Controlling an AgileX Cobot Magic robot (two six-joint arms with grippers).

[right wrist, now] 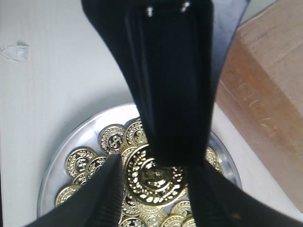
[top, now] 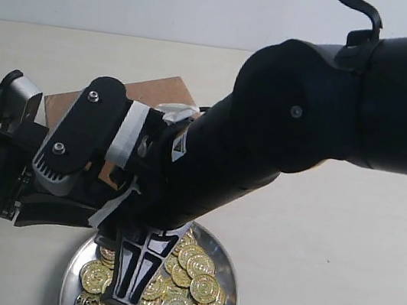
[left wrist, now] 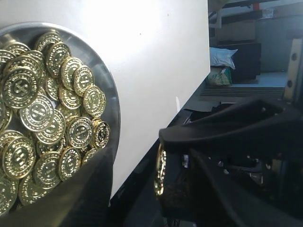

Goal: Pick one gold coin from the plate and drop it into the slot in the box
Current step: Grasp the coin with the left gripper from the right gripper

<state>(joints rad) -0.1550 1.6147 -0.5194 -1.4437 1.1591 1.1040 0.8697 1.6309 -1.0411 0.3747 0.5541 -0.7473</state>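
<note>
The left gripper should grab the raised gold coin by its rim (left wrist: 160, 169) next, to drop it into the box slot.
The silver plate (top: 234, 293) (left wrist: 111, 109) (right wrist: 71, 142) holds a heap of gold coins at the table's near edge. My right gripper (right wrist: 156, 170) is shut on one gold coin (right wrist: 154, 182), pinching it by its rim and holding it raised above the heap. In the left wrist view that coin (left wrist: 160, 170) shows edge-on inside my open left gripper (left wrist: 135, 158), between the two fingers and clear of both. A black ribbed finger (top: 135, 265) hangs over the plate. The brown box (top: 159, 90) (right wrist: 270, 85) stands just behind the plate. Its slot is hidden.
The right arm's bulk (top: 310, 115) blocks most of the exterior view. The white table (left wrist: 156, 56) ends close beside the plate, with room clutter beyond. A scrap of clear tape (right wrist: 16, 51) lies on the table.
</note>
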